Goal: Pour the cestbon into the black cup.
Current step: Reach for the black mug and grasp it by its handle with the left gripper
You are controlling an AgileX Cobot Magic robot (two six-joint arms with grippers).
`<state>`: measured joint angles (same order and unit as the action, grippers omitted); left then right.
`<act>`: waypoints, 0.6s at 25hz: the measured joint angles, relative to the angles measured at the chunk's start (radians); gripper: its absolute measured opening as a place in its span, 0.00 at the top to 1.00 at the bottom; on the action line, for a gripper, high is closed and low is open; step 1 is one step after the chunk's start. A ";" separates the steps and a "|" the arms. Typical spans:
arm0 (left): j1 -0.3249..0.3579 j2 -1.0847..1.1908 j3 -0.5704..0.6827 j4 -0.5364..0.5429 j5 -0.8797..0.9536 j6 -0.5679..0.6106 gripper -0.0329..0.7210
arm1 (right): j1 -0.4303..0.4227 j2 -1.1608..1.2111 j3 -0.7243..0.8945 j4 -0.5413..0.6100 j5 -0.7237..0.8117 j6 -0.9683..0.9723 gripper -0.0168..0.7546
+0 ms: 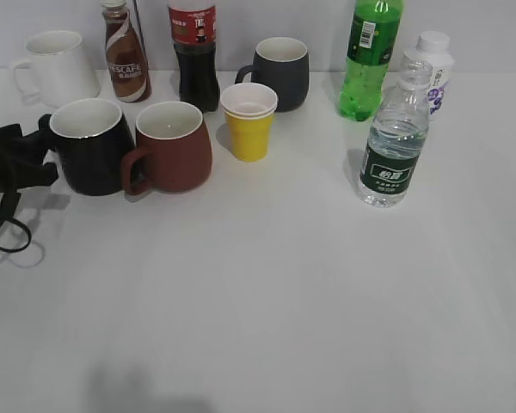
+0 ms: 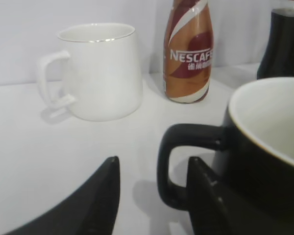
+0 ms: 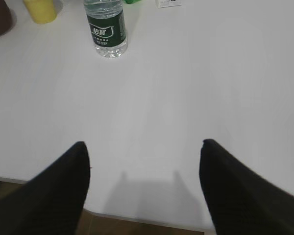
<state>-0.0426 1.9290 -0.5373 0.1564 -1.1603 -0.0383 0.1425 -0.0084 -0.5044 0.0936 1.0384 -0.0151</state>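
Observation:
The left gripper grabs the black cup [image 1: 93,151] by its handle [image 1: 45,132] next, to hold the cup ready for the pour.
The black cup [image 1: 88,146] stands at the left of the table, white inside, its handle pointing left. My left gripper [image 1: 45,151] is open at that handle. In the left wrist view the cup [image 2: 264,147] fills the right side, and the handle's outer bar stands between the two fingers of the open gripper [image 2: 152,169]. The cestbon [image 1: 394,146] stands upright and uncapped at the right, part full. In the right wrist view it [image 3: 107,27] is far ahead and to the left of my open, empty right gripper [image 3: 143,146], which hovers near the table's front edge.
A brown-red mug [image 1: 172,146] touches the black cup's right side. Behind stand a white mug [image 1: 56,67], a Nescafe bottle [image 1: 126,56], a cola bottle [image 1: 193,56], a yellow cup [image 1: 248,129], a dark grey mug [image 1: 279,73], a green soda bottle [image 1: 370,60] and a small white bottle [image 1: 432,64].

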 joint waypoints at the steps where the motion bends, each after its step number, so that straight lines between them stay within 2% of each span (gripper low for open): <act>1: 0.000 0.000 -0.013 0.001 0.021 0.000 0.50 | 0.000 0.000 0.000 0.000 0.000 0.000 0.30; 7: 0.000 0.001 -0.048 0.011 0.121 0.000 0.50 | 0.000 0.000 0.000 0.000 0.000 0.000 0.30; 10: 0.011 0.001 -0.048 0.072 0.124 -0.038 0.52 | 0.000 0.000 0.000 0.000 0.000 0.000 0.30; 15: 0.108 0.009 -0.049 0.223 0.097 -0.107 0.54 | 0.000 0.000 0.000 0.000 0.000 0.000 0.30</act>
<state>0.0655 1.9377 -0.5859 0.3797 -1.0629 -0.1457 0.1425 -0.0084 -0.5044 0.0936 1.0384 -0.0151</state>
